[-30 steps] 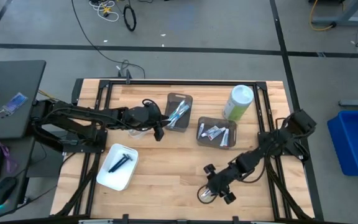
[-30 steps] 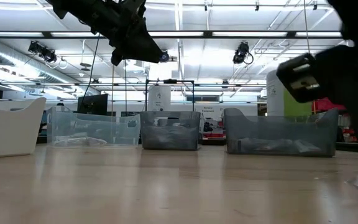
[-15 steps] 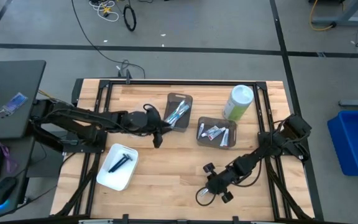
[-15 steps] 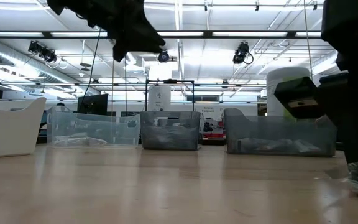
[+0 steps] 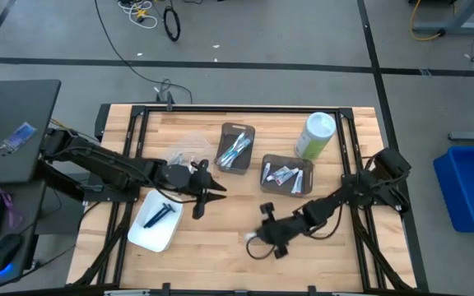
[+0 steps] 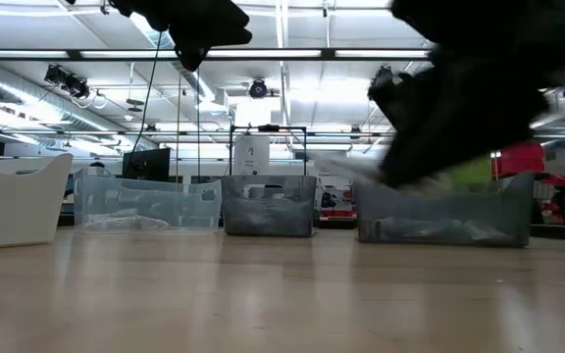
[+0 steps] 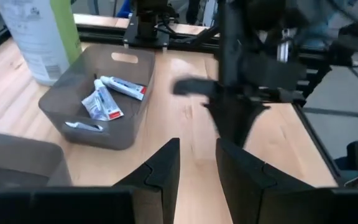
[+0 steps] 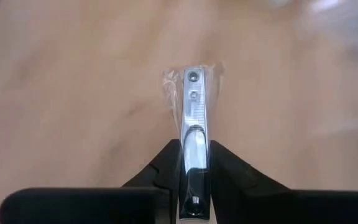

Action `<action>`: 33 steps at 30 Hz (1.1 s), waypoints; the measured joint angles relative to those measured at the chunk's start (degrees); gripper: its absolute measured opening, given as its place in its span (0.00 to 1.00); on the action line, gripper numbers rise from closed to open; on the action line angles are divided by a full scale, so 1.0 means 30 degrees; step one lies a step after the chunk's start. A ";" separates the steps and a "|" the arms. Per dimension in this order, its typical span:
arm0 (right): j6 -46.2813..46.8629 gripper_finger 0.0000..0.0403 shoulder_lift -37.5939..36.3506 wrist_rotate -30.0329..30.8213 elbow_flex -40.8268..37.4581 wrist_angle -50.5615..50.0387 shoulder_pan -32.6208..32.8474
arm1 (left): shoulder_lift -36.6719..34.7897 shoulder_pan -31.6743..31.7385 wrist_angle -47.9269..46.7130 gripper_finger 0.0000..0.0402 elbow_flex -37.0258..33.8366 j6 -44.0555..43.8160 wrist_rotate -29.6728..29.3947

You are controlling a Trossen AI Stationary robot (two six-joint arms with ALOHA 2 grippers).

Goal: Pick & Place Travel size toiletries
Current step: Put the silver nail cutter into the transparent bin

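Observation:
My right gripper needs to move the wrapped clipper (image 5: 250, 237) toward the left gripper's fingers before releasing it, because the clipper hangs over wood, short of them.
A slim silvery clipper in a clear wrapper (image 8: 193, 99) sticks out ahead of my right gripper (image 8: 194, 146), which is shut on it above the table's near middle (image 5: 266, 233). My left gripper (image 5: 200, 197) hovers open and empty between the white tray (image 5: 142, 234) and the tube bin (image 5: 286, 173); its fingers (image 7: 197, 155) stand a little apart over bare wood. Small white tubes (image 7: 120, 87) lie in that dark bin. Light-blue toothbrushes lie in another dark bin (image 5: 237, 148). A dark blue razor (image 5: 156, 215) lies in the white tray. My right gripper pinches one end of the wrapped clipper (image 8: 194, 134) between its two fingers (image 8: 166, 163). The fingers lie along the clipper, whose other end (image 8: 193, 78) reaches out past the fingertips. The clipper is off the wood.
A tall green canister with a white lid (image 5: 315, 136) stands at the far right. A clear bin (image 5: 186, 150) sits left of the toothbrush bin. Black frame rails (image 5: 348, 148) run along the table's sides. Bare wood lies along the near edge.
My right gripper has taken hold of the wrapped clipper at the near right, lifted it off the table and swung toward the table's left. My left gripper has moved from beside the toothbrush bin toward the near edge.

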 joint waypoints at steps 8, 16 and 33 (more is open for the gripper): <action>-0.2075 0.16 -0.1141 0.5108 0.0690 0.0475 -0.2467 | 0.0536 0.0086 0.0810 0.28 0.0007 0.0458 0.0481; 0.0756 0.16 -0.1259 0.2279 0.0699 -0.2367 -0.4013 | 0.5049 -0.0119 0.1939 0.28 0.0082 0.2829 -0.1754; 0.2834 0.17 -0.1804 0.1592 0.0661 -0.4872 -0.4135 | 0.9763 0.0635 0.4210 0.50 0.1865 0.4324 -0.2296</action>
